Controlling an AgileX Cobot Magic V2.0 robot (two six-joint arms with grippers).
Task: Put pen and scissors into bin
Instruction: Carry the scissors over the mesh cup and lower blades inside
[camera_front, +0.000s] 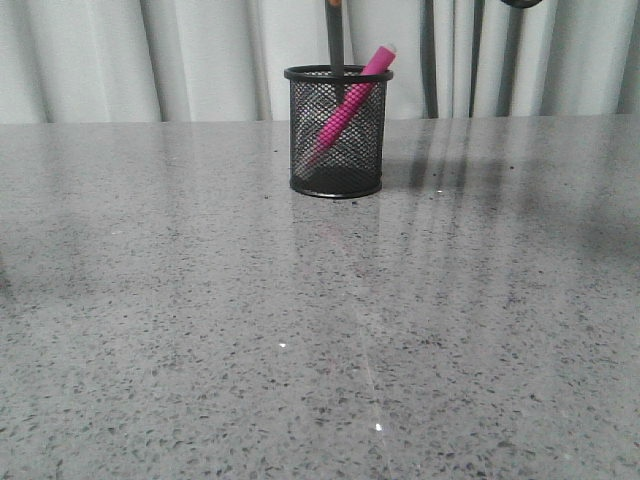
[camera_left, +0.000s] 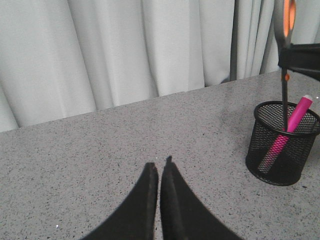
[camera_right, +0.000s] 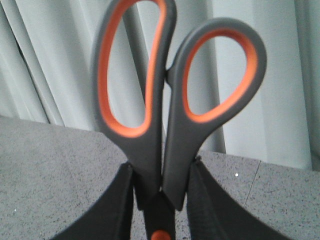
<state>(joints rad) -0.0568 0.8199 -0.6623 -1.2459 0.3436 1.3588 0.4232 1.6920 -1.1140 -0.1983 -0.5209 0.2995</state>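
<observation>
My right gripper must hold the scissors until they're lower in the bin: their blade ends are high above the bin's bottom (camera_front: 335, 183).
The black mesh bin (camera_front: 303, 125) stands at the far middle of the table. The pink pen (camera_front: 350, 100) leans inside it, its pink cap above the rim. The scissors (camera_front: 335, 35) hang upright over the bin, with the blades down inside it. In the right wrist view, my right gripper (camera_right: 162, 175) is shut on the scissors (camera_right: 172, 115) just below the grey and orange handles. The left wrist view shows the bin (camera_left: 260, 150), the pen (camera_left: 295, 117), the scissors (camera_left: 284, 95) and the right gripper (camera_left: 287, 57). My left gripper (camera_left: 160, 162) is shut and empty, over the table to the left of the bin.
A pale curtain (camera_front: 150, 60) hangs behind the far edge of the grey speckled table (camera_front: 300, 350). Nothing else shows on the table.
</observation>
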